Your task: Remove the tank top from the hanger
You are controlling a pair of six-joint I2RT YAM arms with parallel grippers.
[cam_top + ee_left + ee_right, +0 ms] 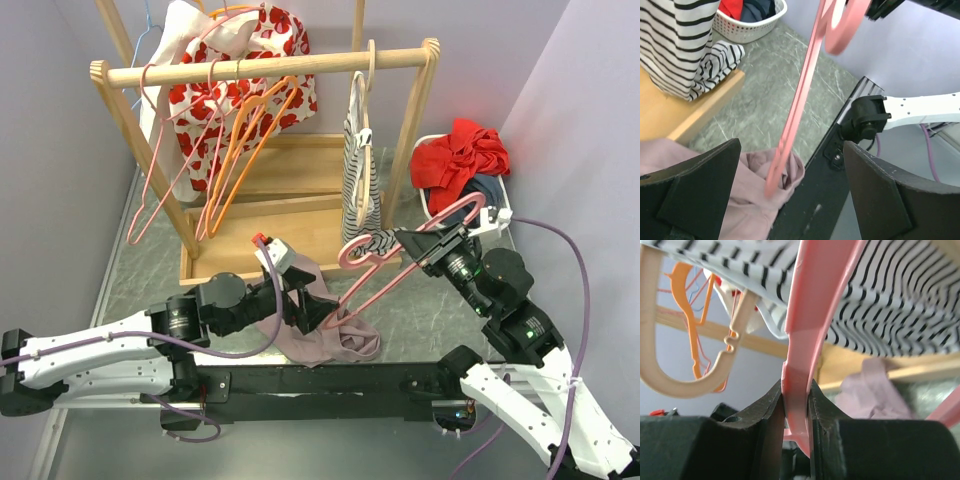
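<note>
I will grab the pink hanger's lower end [332, 319] [775, 177] with my left gripper next, so the hook stays free to hang on the wooden clothes rack.
A mauve tank top [325, 335] lies crumpled on the table's near edge. One end of a pink hanger [400, 275] is in the air above it, as the left wrist view shows with the hanger [800, 100] clear of the cloth [752, 200]. My right gripper [412, 242] is shut on the hanger near its hook [810, 315] and holds it slanted above the table. My left gripper [303, 303] is wide open just over the tank top, its fingers [695, 190] on either side of the hanger's lower end, gripping nothing.
A wooden clothes rack [270, 68] stands behind, with orange hangers [245, 130], a pink hanger, a red-flowered garment [235, 80] and a striped garment [360, 170]. A white basket [435, 205] with red clothes stands at the back right. The arms' black base rail [330, 380] runs along the near edge.
</note>
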